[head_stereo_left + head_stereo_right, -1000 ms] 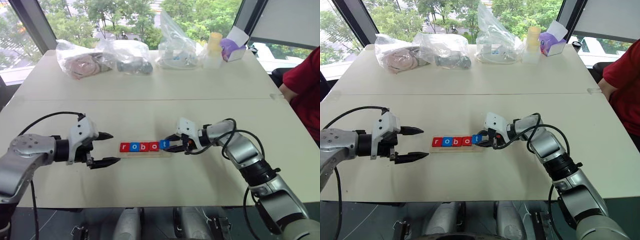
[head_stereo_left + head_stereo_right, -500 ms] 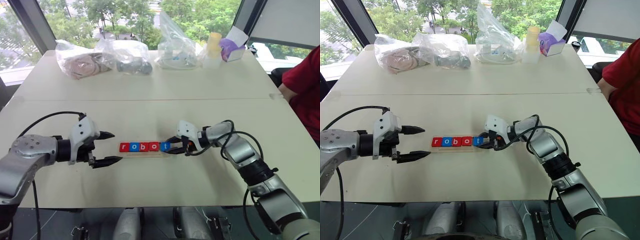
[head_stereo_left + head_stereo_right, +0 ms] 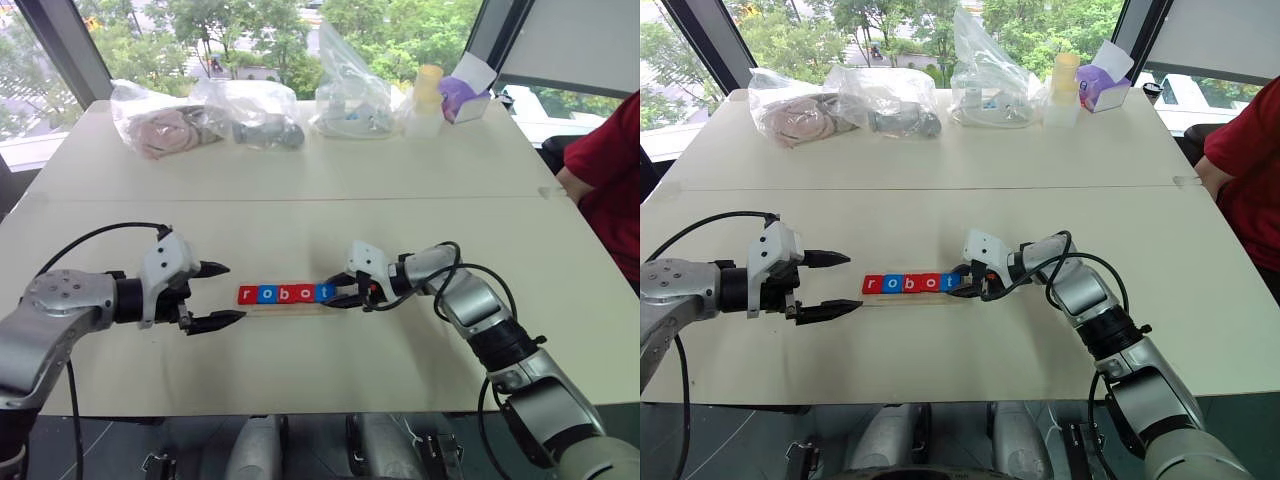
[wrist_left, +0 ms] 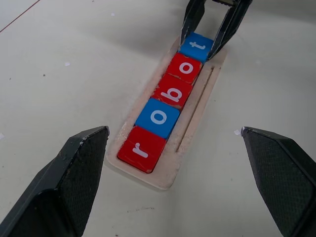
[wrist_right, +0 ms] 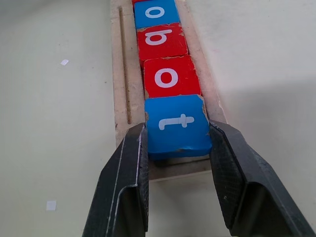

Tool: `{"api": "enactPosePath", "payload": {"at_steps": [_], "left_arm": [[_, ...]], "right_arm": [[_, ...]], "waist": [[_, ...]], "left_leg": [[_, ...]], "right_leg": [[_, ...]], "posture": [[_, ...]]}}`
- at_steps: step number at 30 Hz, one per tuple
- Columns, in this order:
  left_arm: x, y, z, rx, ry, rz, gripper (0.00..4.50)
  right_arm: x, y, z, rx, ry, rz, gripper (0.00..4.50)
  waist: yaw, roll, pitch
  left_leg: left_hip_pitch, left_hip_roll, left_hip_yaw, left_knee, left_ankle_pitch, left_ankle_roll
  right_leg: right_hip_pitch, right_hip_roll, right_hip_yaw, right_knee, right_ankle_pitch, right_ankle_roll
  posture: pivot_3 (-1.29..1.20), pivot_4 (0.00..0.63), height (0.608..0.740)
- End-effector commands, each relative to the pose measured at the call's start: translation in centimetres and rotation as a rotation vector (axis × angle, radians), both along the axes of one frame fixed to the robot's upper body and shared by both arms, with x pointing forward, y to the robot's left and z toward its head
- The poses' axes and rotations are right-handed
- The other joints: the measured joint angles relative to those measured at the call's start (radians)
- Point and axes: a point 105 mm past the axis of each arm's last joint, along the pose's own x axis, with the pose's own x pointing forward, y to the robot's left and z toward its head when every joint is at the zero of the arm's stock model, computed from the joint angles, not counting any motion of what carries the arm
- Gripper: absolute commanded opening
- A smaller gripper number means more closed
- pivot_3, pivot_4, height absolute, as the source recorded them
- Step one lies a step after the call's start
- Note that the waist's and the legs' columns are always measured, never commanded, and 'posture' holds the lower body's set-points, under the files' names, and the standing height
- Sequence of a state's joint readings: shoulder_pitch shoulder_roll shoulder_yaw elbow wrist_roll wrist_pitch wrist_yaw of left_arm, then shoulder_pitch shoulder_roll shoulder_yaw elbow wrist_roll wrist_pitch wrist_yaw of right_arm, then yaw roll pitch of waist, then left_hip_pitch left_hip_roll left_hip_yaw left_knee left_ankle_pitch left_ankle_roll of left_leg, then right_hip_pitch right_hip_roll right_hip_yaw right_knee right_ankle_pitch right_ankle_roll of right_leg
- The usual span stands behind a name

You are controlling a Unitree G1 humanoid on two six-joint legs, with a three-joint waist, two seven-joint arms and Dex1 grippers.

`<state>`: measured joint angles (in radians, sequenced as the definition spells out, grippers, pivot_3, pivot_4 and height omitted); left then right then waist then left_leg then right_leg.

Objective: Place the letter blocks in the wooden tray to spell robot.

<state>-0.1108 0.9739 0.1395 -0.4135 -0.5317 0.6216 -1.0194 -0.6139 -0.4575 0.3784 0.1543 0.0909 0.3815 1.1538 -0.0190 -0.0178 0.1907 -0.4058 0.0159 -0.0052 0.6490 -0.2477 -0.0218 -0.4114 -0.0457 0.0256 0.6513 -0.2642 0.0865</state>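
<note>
The blue t block stands in the end of the tray [image 4: 198,107], in line against the red o, so it is time for my right gripper to release it now.
The wooden tray [image 4: 198,107] lies at mid-table and holds the five letter blocks in a row: red r [image 4: 139,149], blue o [image 4: 159,117], red b [image 4: 173,91], red o [image 4: 186,67] and blue t [image 5: 177,123]. They read "robot" in the left eye view [image 3: 286,294]. My right gripper [image 5: 177,131] is at the tray's right end, shut on the blue t, one finger on each side. The t sits in line against the red o. My left gripper [image 3: 231,292] hovers open just left of the tray, touching nothing.
Several clear plastic bags [image 3: 250,112] line the table's far edge, beside a pale bottle [image 3: 428,98] and a box with purple contents [image 3: 465,98]. A person in a red sleeve [image 3: 612,170] sits at the right. The table's near edge [image 3: 300,412] runs just below my arms.
The blue t, a little tilted and high a second ago, now lies level in the row, still in my right gripper. The left arm has stayed put.
</note>
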Motion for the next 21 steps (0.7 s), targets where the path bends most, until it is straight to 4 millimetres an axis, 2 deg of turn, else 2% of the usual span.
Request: {"api": "enactPosePath", "payload": {"at_steps": [1, 3, 7, 9, 14, 17, 21], "left_arm": [[-0.1, -0.3, 0.5, 0.011, -0.034, -0.014, 4.5], [-0.1, -0.3, 0.5, 0.01, -0.035, -0.012, 4.5], [-0.1, -0.3, 0.5, 0.01, -0.038, -0.009, 4.5], [0.0, -0.2, 0.5, 0.011, -0.038, -0.005, 4.5], [-0.1, -0.2, 0.6, 0.009, -0.039, -0.003, 4.5], [-0.1, -0.2, 0.5, 0.009, -0.038, -0.004, 4.5], [0.0, -0.2, 0.5, 0.009, -0.036, -0.006, 4.5]], "right_arm": [[0.1, 0.6, 0.8, 0.007, -0.038, 0.023, 1.13], [0.2, 0.7, 0.7, 0.011, -0.031, 0.017, 1.13], [0.2, 0.6, 0.6, 0.015, -0.043, 0.016, 3.11], [0.4, 0.4, 1.3, 0.025, -0.082, 0.005, 4.07], [0.1, -0.1, 3.1, 0.073, -0.104, -0.019, 4.07], [-0.2, -0.4, 3.4, 0.08, -0.106, -0.034, 4.07], [0.5, -1.4, 3.3, 0.082, -0.12, -0.109, 4.07]], "waist": [[0.0, 0.0, 0.0], [0.0, 0.0, 0.0], [0.0, 0.0, 0.0], [0.001, 0.0, 0.0], [0.002, 0.0, 0.0], [0.002, 0.0, 0.0], [0.002, 0.0, 0.0]], "left_leg": [[0.0, 0.0, 0.0, 0.0, 0.0, 0.0], [0.0, 0.0, 0.0, 0.0, 0.0, 0.0], [0.0, 0.0, 0.0, 0.0, 0.0, 0.0], [0.0, 0.0, 0.0, 0.0, 0.0, 0.0], [0.0, 0.0, 0.0, 0.0, 0.0, 0.0], [0.0, 0.0, 0.0, 0.0, 0.0, 0.0], [0.0, 0.0, 0.0, 0.0, 0.0, 0.0]], "right_leg": [[0.0, 0.0, 0.0, 0.0, 0.0, 0.0], [0.0, 0.0, 0.0, 0.0, 0.0, 0.0], [0.0, 0.0, 0.0, 0.0, 0.0, 0.0], [0.0, 0.0, 0.0, 0.0, 0.0, 0.0], [0.0, 0.0, 0.0, 0.0, 0.0, 0.0], [0.0, 0.0, 0.0, 0.0, 0.0, 0.0], [0.0, 0.0, 0.0, 0.0, 0.0, 0.0]], "posture": [[0.0, 0.15, 0.74], [0.0, 0.15, 0.74], [0.0, 0.15, 0.74], [0.0, 0.15, 0.74], [0.0, 0.15, 0.74], [0.0, 0.15, 0.74], [0.0, 0.15, 0.74]]}}
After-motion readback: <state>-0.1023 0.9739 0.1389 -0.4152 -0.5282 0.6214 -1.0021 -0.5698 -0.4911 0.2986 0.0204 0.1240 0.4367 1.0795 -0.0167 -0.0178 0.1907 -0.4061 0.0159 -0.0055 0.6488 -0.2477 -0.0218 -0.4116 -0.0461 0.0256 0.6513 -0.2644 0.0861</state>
